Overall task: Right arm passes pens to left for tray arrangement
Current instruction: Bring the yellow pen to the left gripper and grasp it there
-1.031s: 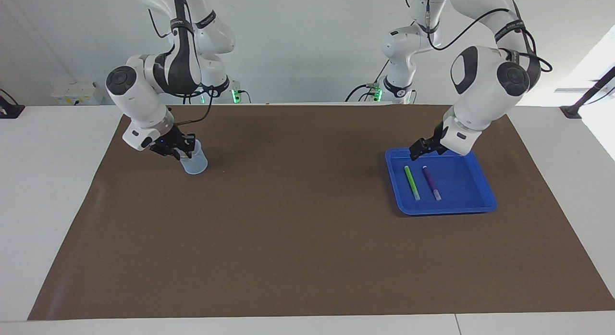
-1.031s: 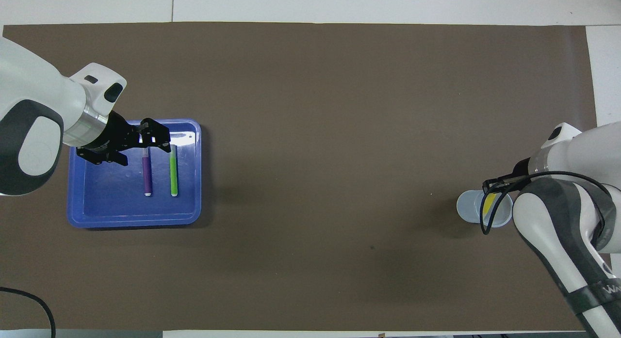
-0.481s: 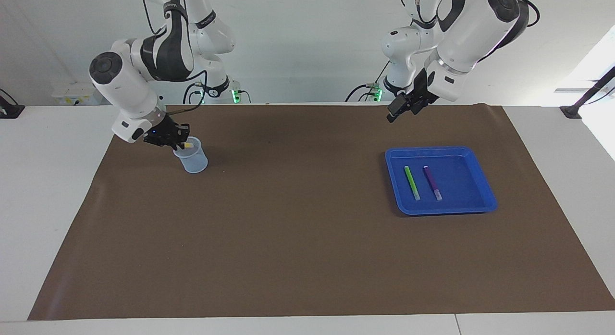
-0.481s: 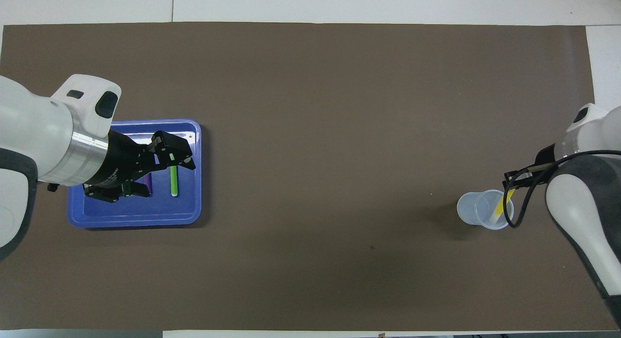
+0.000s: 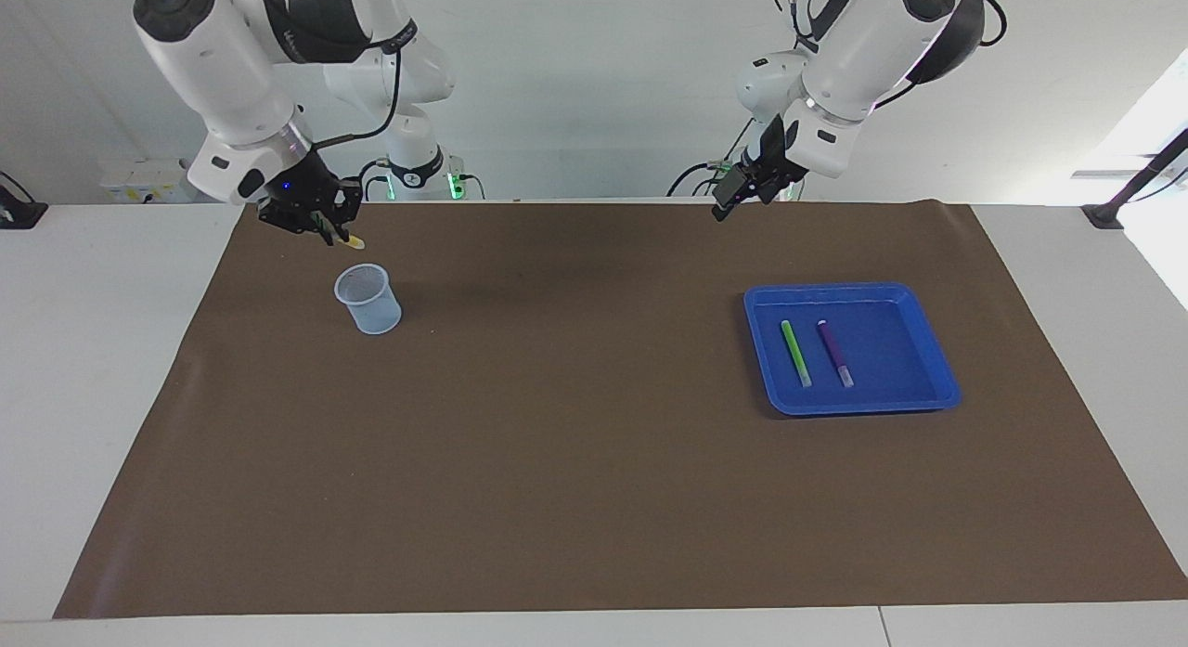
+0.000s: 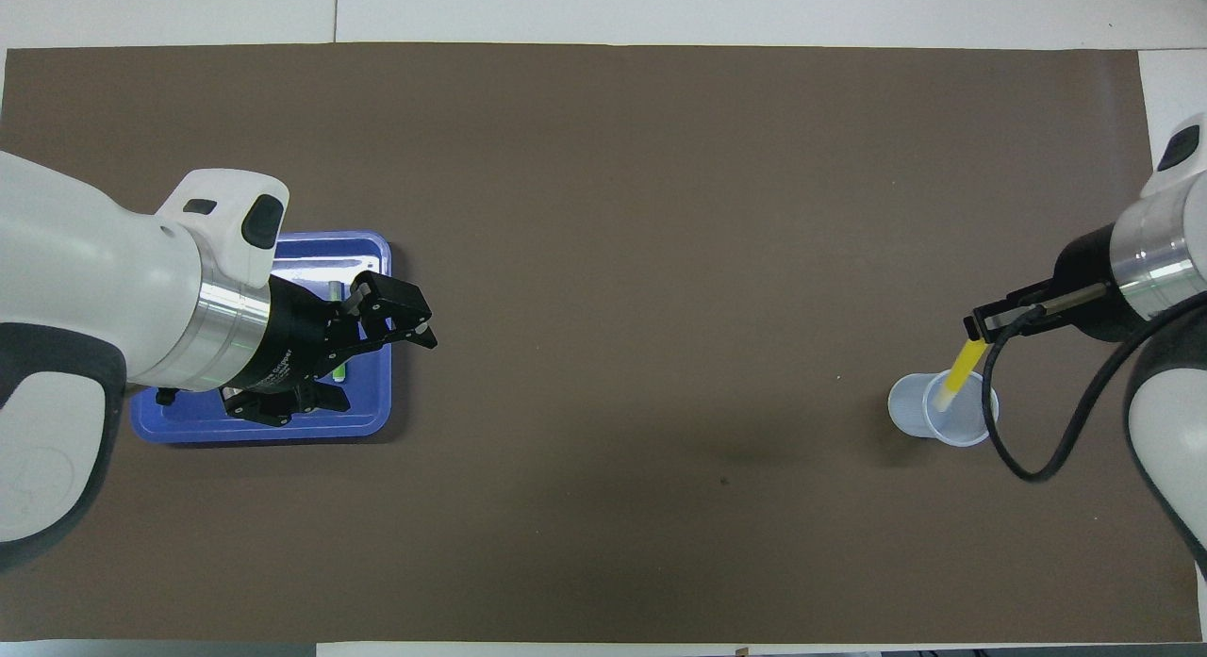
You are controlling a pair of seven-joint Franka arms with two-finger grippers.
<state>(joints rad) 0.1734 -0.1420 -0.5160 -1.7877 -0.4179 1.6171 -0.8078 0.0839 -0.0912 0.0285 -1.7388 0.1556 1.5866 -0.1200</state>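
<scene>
The left gripper grabs the yellow pen by its pale end (image 6: 942,402) next, to set it beside the other pens in the blue tray.
My right gripper (image 5: 325,229) (image 6: 976,329) hangs above the translucent cup (image 5: 368,299) (image 6: 943,409), shut on the upper end of the yellow pen (image 5: 351,242) (image 6: 958,372). The pen hangs tilted, clear of the cup's rim in the facing view. The green pen (image 5: 795,353) and purple pen (image 5: 833,353) lie side by side in the blue tray (image 5: 891,401) (image 6: 363,244) toward the left arm's end. My left gripper (image 5: 726,204) (image 6: 382,360) is raised high with its fingers open and nothing in them. In the overhead view it covers most of the tray and the pens.
A brown mat (image 5: 575,461) covers the table between the cup and the tray. White table surface borders the mat on all sides.
My right gripper closed on the yellow pen in the cup and lifted it out. My left gripper rose off the tray and swung toward the table's middle.
</scene>
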